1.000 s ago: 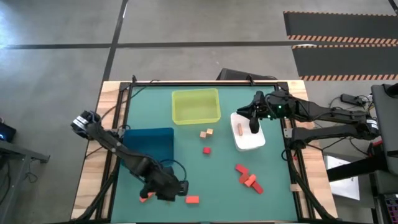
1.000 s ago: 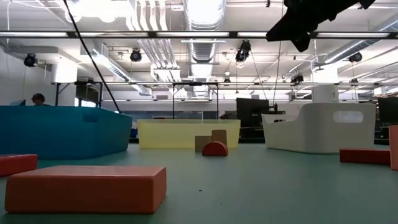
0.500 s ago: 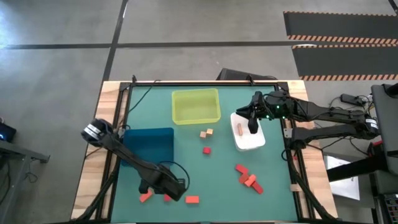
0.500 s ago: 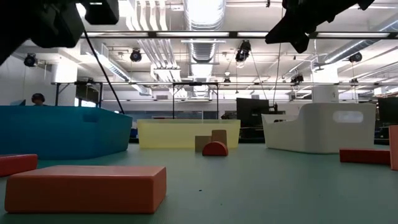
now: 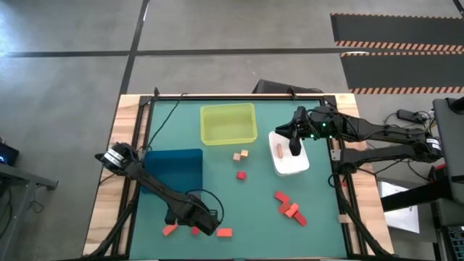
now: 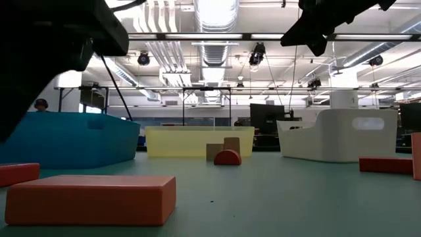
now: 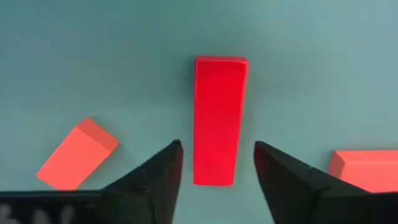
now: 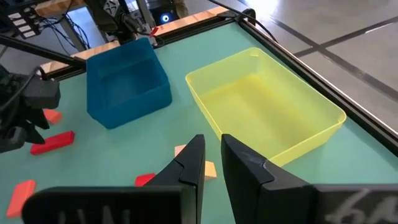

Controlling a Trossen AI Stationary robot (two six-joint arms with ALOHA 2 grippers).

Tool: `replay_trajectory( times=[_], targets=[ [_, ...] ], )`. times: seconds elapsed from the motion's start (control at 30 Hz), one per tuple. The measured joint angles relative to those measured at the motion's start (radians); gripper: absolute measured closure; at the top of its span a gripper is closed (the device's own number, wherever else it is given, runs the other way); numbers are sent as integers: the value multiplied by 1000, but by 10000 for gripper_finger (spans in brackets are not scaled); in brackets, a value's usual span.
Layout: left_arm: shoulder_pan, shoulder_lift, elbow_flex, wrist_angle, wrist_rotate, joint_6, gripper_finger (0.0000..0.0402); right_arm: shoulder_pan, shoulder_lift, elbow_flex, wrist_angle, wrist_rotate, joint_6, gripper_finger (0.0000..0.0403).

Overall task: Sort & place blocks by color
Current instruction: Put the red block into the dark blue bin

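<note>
The left gripper should next grab the red bar by its long sides, so that it can sort the bar into the blue tray (image 5: 172, 170).
My left gripper (image 7: 216, 163) points down near the table's front left, open. Its fingers stand either side of the near end of a red bar (image 7: 217, 121) that lies flat on the green mat. An orange block (image 7: 78, 154) and another orange block (image 7: 367, 169) lie flat either side of it. My right gripper (image 8: 211, 155) hovers over the white tray (image 5: 291, 164), shut with nothing between its fingers. A tan-pink block (image 5: 280, 150) lies in that tray. Two tan blocks (image 5: 240, 155), a red half-round block (image 5: 241, 175) and a red and orange cluster (image 5: 288, 206) lie mid-table.
The blue tray (image 5: 176, 167) stands just beyond my left gripper. The yellow-green tray (image 5: 228, 123) sits at the far middle. Open mat lies between the trays and the front edge. Cables run along the table's wooden frame (image 5: 127, 145).
My left gripper has sunk toward the table over the red bar and tipped steeper, until it points straight down. In the low view the arm has come into the picture from the upper left. The blocks lie where they were.
</note>
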Motion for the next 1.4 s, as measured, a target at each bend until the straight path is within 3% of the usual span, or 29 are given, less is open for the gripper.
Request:
replay_trajectory(
  times=[0.2,0.83,0.97,1.23,1.4],
  targets=[
    [0,30,0,4,-8,24,174,0,0,0,-6,0,0,360],
    [0,87,-1,53,-29,23,174,0,0,0,-53,0,-27,360],
    [0,87,-1,57,-28,23,196,0,0,0,-53,0,-27,360],
    [0,87,-1,56,-16,20,281,0,0,0,-53,0,-26,360],
    [0,84,-1,55,-9,21,288,0,0,0,-53,0,-26,360]
  ],
)
